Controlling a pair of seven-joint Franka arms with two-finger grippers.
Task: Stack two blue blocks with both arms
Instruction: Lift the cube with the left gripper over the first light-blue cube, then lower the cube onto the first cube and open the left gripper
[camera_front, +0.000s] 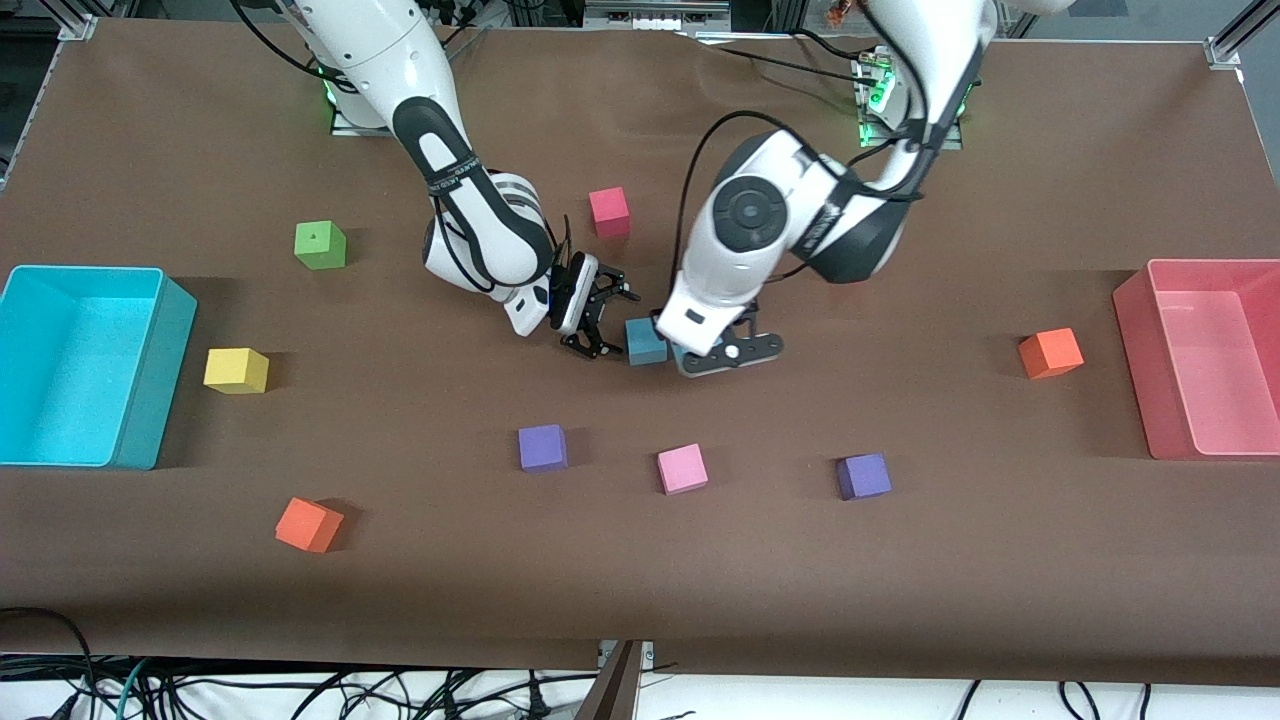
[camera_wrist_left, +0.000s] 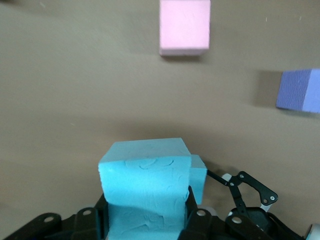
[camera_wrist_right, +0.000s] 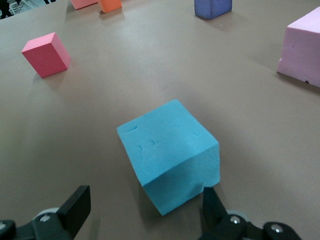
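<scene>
The held block is beside the first blue block in the front view, so the robot needs to move it about 7 cm across, over the first blue block, and lower it about 7 cm before the left gripper opens, or the held block would miss.
One blue block (camera_front: 646, 340) lies on the table near the middle. My right gripper (camera_front: 600, 322) is open and low beside it, on the side toward the right arm's end. In the right wrist view the block (camera_wrist_right: 170, 155) sits just ahead of the spread fingers (camera_wrist_right: 75, 207), one fingertip close to its corner. My left gripper (camera_front: 712, 355) is shut on the second blue block (camera_front: 684, 353), mostly hidden by the hand, and holds it right next to the first. In the left wrist view the held block (camera_wrist_left: 145, 180) fills the jaws and the other block (camera_wrist_left: 199, 176) peeks out beside it.
A pink cube (camera_front: 682, 468) and two purple cubes (camera_front: 542, 447) (camera_front: 863, 476) lie nearer the camera. A red cube (camera_front: 609, 211) lies farther. Green (camera_front: 320, 245), yellow (camera_front: 236, 370) and orange (camera_front: 308, 525) cubes and a cyan bin (camera_front: 160, 385) are at the right arm's end. An orange cube (camera_front: 1050, 352) and a pink bin (camera_front: 1135, 350) are at the left arm's end.
</scene>
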